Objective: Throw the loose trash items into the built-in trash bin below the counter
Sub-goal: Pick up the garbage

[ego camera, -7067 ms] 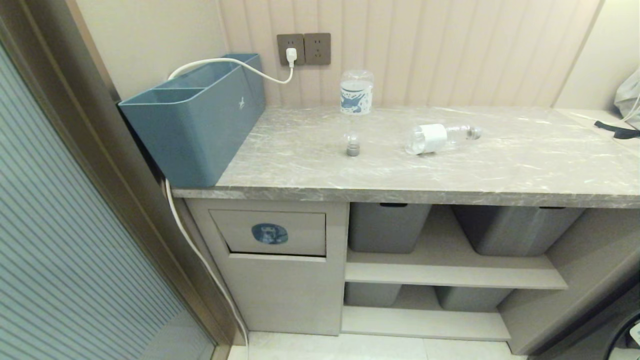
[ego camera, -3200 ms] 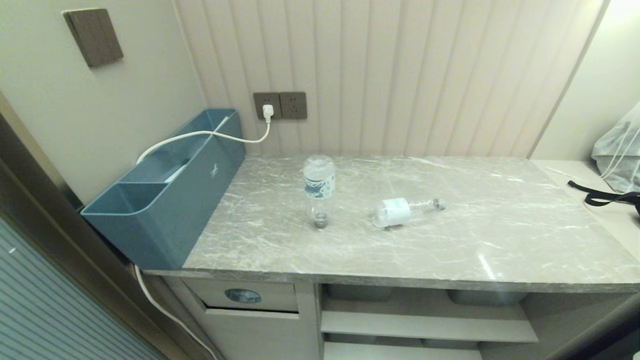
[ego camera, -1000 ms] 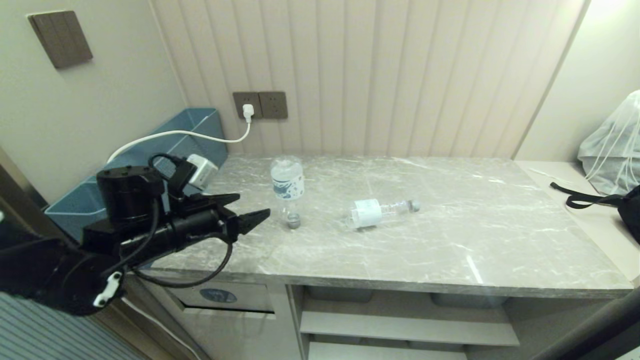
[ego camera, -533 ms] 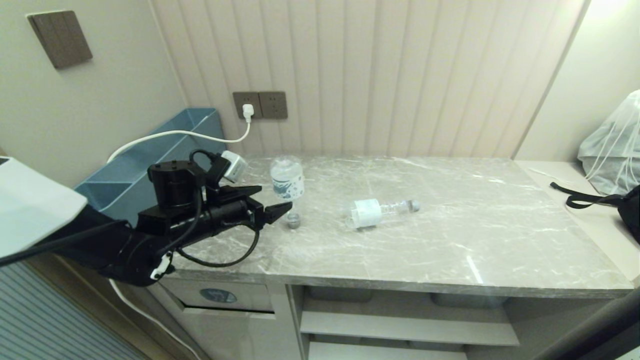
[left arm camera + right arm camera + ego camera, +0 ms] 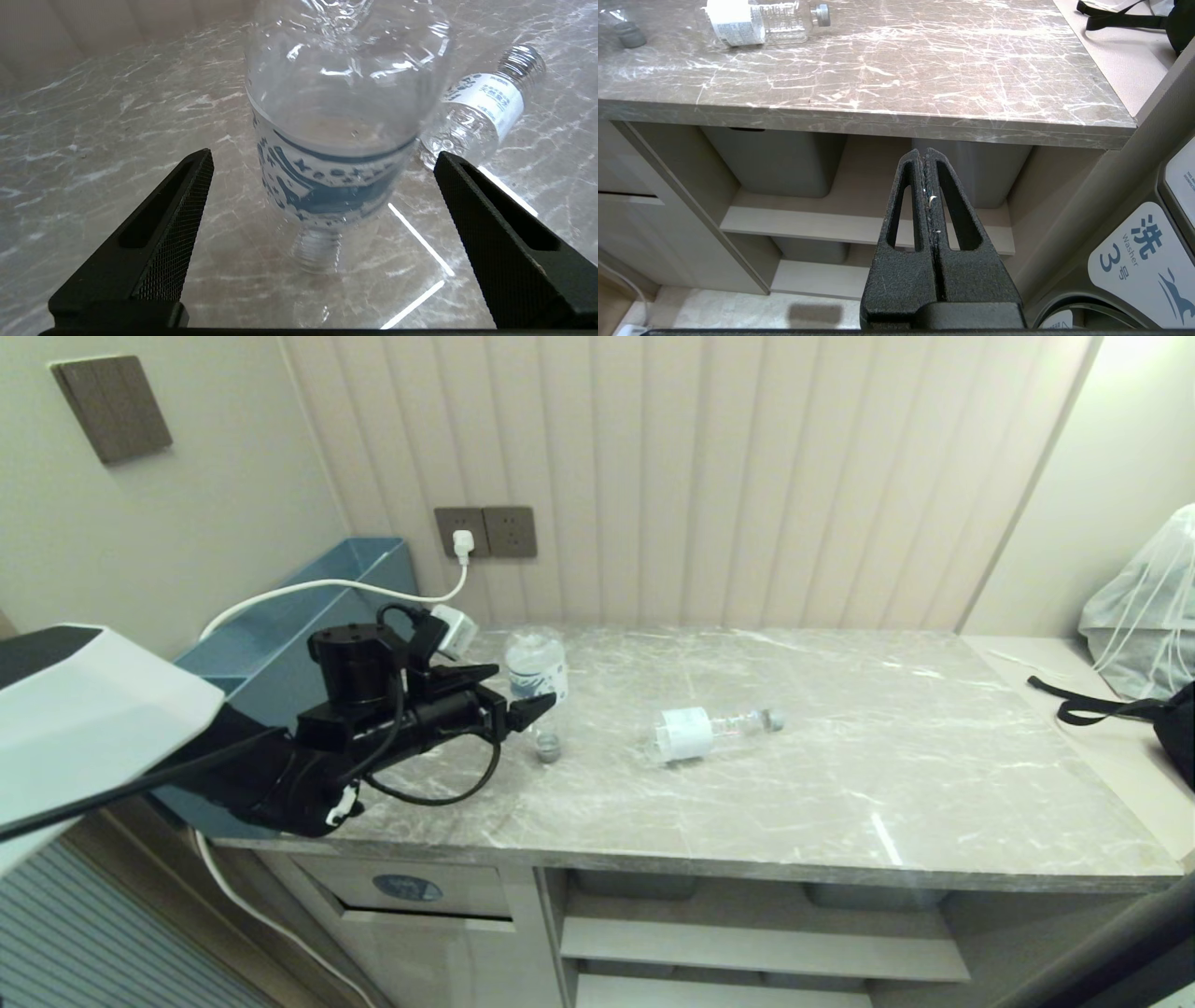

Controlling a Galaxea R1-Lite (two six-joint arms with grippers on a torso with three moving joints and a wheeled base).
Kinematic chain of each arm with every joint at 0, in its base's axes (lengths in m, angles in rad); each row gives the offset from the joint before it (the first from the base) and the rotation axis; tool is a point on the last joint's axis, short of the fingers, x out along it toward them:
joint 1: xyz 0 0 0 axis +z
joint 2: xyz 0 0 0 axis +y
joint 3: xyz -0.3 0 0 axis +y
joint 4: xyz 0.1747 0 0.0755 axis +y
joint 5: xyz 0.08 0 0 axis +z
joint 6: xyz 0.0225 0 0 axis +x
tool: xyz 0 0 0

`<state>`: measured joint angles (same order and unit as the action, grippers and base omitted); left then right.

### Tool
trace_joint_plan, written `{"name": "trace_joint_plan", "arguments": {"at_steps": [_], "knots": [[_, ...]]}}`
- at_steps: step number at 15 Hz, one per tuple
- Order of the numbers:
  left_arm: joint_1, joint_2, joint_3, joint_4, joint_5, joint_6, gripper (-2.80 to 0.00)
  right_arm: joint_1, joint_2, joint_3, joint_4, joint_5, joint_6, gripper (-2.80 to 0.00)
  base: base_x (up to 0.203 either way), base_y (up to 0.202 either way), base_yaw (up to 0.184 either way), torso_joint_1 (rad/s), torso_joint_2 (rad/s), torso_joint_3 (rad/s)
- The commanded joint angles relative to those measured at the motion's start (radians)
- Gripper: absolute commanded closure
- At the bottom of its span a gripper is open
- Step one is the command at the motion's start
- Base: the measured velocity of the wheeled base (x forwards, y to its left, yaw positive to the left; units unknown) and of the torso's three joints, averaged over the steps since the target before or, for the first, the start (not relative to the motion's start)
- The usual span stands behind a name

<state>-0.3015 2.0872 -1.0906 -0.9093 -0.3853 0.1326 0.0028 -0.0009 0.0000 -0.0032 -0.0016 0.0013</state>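
Observation:
My left gripper is to grab the clear bottle by its blue-and-white label (image 5: pixel 537 670) next, so that it can throw the bottle into the trash bin.
A clear bottle with a blue-and-white label (image 5: pixel 537 670) stands upside down on its grey cap (image 5: pixel 549 748) on the grey marble counter (image 5: pixel 794 803). My left gripper (image 5: pixel 523 685) is level with it, open wide. In the left wrist view that bottle (image 5: pixel 336 93) sits in line with the gap of the left gripper (image 5: pixel 323 153), neither finger touching it. The white-label bottle (image 5: pixel 705 728) lies on its side further right. The trash bin flap (image 5: pixel 439 896) with its blue sticker is below the counter. My right gripper (image 5: pixel 926 152) is shut and empty, low before the shelves.
A blue-teal divided box (image 5: pixel 280 616) stands against the wall at the counter's left end, with a white cable (image 5: pixel 373 586) running over it to a socket. Grey tubs (image 5: pixel 780 158) fill the shelves under the counter. Bags (image 5: pixel 1139 607) lie at the far right.
My left arm has reached forward and right across the counter's left end, bringing the open fingers up to the upside-down bottle. Both bottles stay where they were.

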Motion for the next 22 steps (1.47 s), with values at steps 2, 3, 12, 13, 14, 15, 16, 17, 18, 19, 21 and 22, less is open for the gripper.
{"name": "trace_joint_plan", "arguments": {"at_steps": [2, 3, 12, 13, 14, 15, 16, 17, 18, 19, 21, 22], "knots": [[-0.001, 0.043, -0.044, -0.005, -0.003, -0.001, -2.80, 0.000, -0.001, 0.000, 0.000, 0.000, 0.000, 0.00, 0.000, 0.000, 0.000, 0.000, 0.00, 0.000], [-0.001, 0.052, -0.062, -0.005, -0.003, -0.002, -2.80, 0.000, -0.001, 0.000, 0.000, 0.000, -0.001, 0.00, 0.000, 0.000, 0.000, 0.000, 0.00, 0.000], [-0.012, 0.127, -0.176, -0.007, -0.020, -0.004, -2.80, 0.000, -0.001, 0.000, -0.001, 0.000, -0.004, 0.00, 0.000, 0.000, 0.000, 0.000, 0.00, 0.000], [-0.013, 0.131, -0.186, -0.007, -0.020, -0.004, -2.80, 0.000, -0.001, 0.000, -0.001, 0.000, -0.004, 0.00, 0.000, 0.000, 0.000, 0.000, 0.00, 0.000], [-0.013, 0.137, -0.195, -0.007, -0.020, -0.007, -2.80, 0.000, -0.001, 0.000, -0.001, 0.000, -0.004, 0.00, 0.000, 0.000, 0.000, 0.000, 0.00, 0.000], [-0.013, 0.142, -0.206, -0.007, -0.020, -0.014, 0.00, 0.000, -0.001, 0.000, -0.001, 0.000, -0.004, 0.00, 0.000, 0.000, 0.000, 0.000, 0.00, 0.000], [-0.013, 0.145, -0.218, -0.007, -0.020, -0.019, 0.00, 0.000, -0.001, 0.000, -0.001, 0.000, -0.004, 0.00, 0.000, 0.000, 0.000, 0.000, 0.00, 0.000], [-0.013, 0.146, -0.214, -0.007, -0.020, -0.019, 0.00, 0.000, -0.001, 0.000, 0.000, 0.000, -0.003, 0.00, 0.000, 0.000, 0.000, 0.000, 0.00, 0.000], [-0.013, 0.145, -0.213, -0.007, -0.020, -0.019, 0.00, 0.000, -0.001, 0.000, 0.000, 0.001, -0.002, 0.00, 0.000, 0.000, 0.000, 0.000, 0.00, 0.000], [-0.013, 0.144, -0.210, -0.007, -0.020, -0.019, 0.00, 0.000, -0.001, 0.000, 0.000, 0.000, 0.000, 0.00, 0.000, 0.000, 0.000, 0.000, 0.00, 0.000], [-0.014, 0.122, -0.206, -0.007, -0.019, -0.020, 0.00, 0.000, -0.001, 0.000, 0.000, 0.000, 0.000, 0.00, 0.000, 0.000, 0.000, 0.000, 0.00, 0.000], [-0.017, 0.112, -0.203, -0.007, -0.018, -0.022, 0.00, 0.000, -0.001, 0.000, 0.000, 0.000, 0.000, 0.00, 0.000, 0.000, 0.000, 0.000, 0.00, 0.000]]}}
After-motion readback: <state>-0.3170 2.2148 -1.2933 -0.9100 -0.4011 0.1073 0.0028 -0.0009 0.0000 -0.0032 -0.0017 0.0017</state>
